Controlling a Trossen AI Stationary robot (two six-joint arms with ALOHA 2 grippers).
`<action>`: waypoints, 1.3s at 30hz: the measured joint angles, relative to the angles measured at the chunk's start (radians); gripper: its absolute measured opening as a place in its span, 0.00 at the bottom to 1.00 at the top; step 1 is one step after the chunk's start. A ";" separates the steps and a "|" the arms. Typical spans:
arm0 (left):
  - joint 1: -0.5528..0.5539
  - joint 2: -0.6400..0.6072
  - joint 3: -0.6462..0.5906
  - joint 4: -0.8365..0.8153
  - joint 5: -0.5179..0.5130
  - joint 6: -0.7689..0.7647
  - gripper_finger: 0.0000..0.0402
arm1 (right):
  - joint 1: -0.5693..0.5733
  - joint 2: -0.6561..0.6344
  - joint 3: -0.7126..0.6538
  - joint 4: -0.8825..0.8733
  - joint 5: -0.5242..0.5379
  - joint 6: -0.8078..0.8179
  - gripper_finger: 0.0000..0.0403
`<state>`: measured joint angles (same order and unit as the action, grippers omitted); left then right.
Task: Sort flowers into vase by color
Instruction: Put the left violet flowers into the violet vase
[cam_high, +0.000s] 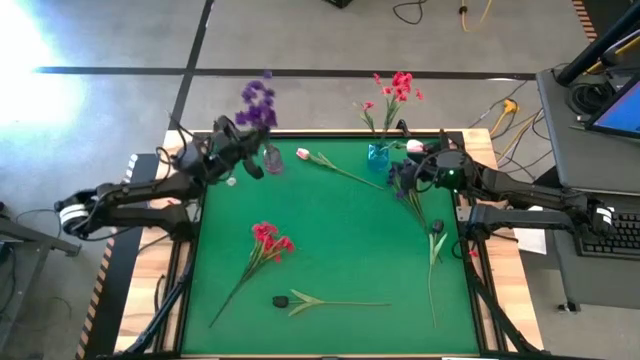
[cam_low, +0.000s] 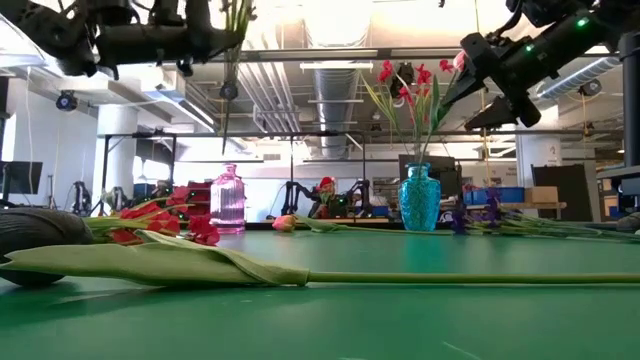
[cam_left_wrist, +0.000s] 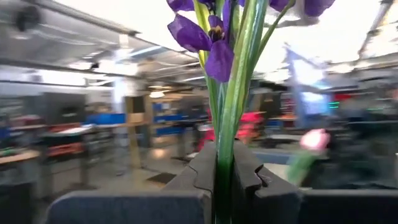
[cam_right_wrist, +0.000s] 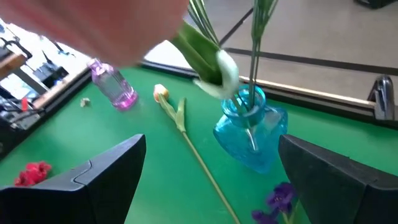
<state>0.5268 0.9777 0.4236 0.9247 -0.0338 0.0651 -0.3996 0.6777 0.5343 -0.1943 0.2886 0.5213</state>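
The purple spray (cam_high: 257, 106) stands left of the pink vase (cam_high: 272, 158), so my left gripper should keep hold of the spray until the spray is inside the vase. It needs to move about 8 cm across, toward the vase, and lower about 2 cm before letting go.
My left gripper (cam_high: 243, 143) is shut on a purple flower spray (cam_high: 258, 100) and hangs at the far left, beside the clear pink vase (cam_high: 272, 158). The blue vase (cam_high: 378, 153) at the far right holds red flowers (cam_high: 400, 88) and a pale pink tulip (cam_high: 415, 146). My right gripper (cam_right_wrist: 208, 174) stands open just short of the blue vase (cam_right_wrist: 249, 127), touching nothing. A pink tulip (cam_high: 303, 154), a red spray (cam_high: 268, 240), two dark tulips (cam_high: 282, 300) (cam_high: 437, 228) and a purple spray (cam_high: 405, 188) lie flat on the green mat. My left gripper pinches the purple spray's green stems (cam_left_wrist: 225, 163) between its two fingers, some way below the blossoms (cam_left_wrist: 208, 40). The stems stand upright across the fingers. The spray is lifted clear of the table, and its lower stem (cam_low: 230, 85) hangs below the gripper.
The green mat (cam_high: 340, 250) is framed by a wooden table edge (cam_high: 145, 290). The lying flowers spread over its middle, near and right parts. A desk with a keyboard (cam_high: 625, 235) stands to the right of the table.
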 joint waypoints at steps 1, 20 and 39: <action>0.031 -0.001 0.000 0.000 -0.001 -0.009 0.00 | 0.000 0.000 0.000 0.008 0.000 0.000 0.89; 0.222 0.178 0.084 0.116 0.106 -0.077 0.00 | 0.000 0.000 0.000 0.014 0.000 -0.009 0.89; 0.262 0.272 0.046 0.258 0.105 -0.191 0.00 | 0.000 0.000 0.000 0.012 0.000 -0.025 0.89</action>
<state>0.7891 1.2496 0.4694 1.1831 0.0715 -0.1264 -0.4000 0.6777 0.5343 -0.1824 0.2882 0.4963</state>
